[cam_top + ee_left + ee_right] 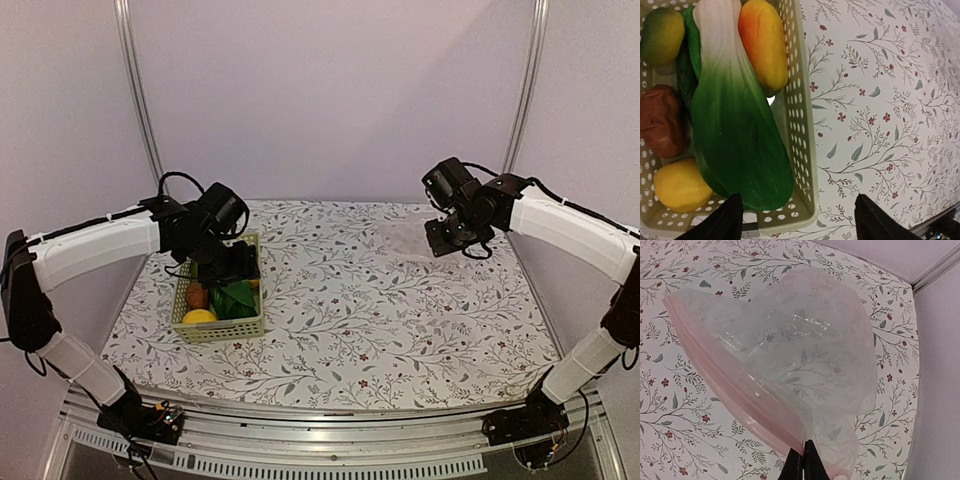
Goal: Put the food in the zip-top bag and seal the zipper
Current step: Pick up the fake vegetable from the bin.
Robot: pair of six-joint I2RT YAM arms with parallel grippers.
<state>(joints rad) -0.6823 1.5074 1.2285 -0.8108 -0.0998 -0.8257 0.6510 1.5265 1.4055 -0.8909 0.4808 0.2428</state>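
My left gripper grabs the long green-and-white leafy piece by its green leafy end [235,299] next, so the white end stays free to enter the zip-top bag [402,238] first.
The food lies in a pale green slotted basket [803,125]: a long green-and-white leafy piece [735,135], an orange piece [762,45], a green-yellow fruit [660,35], a reddish-brown piece [660,127] and a yellow lemon [680,185]. My left gripper [800,224] hangs open over the basket's near right corner, holding nothing. My right gripper [803,466] is shut on the zip-top bag [800,345] at its mouth edge and holds it lifted above the cloth. The pale pink zipper [735,385] runs up-left from the fingers. In the top view the bag [402,238] shows faintly left of the right gripper [445,238].
The basket [215,328] stands at the table's left side under my left gripper [232,262]. A floral cloth [360,310] covers the table. Metal frame posts [138,100] rise at the back corners, and walls close in on both sides.
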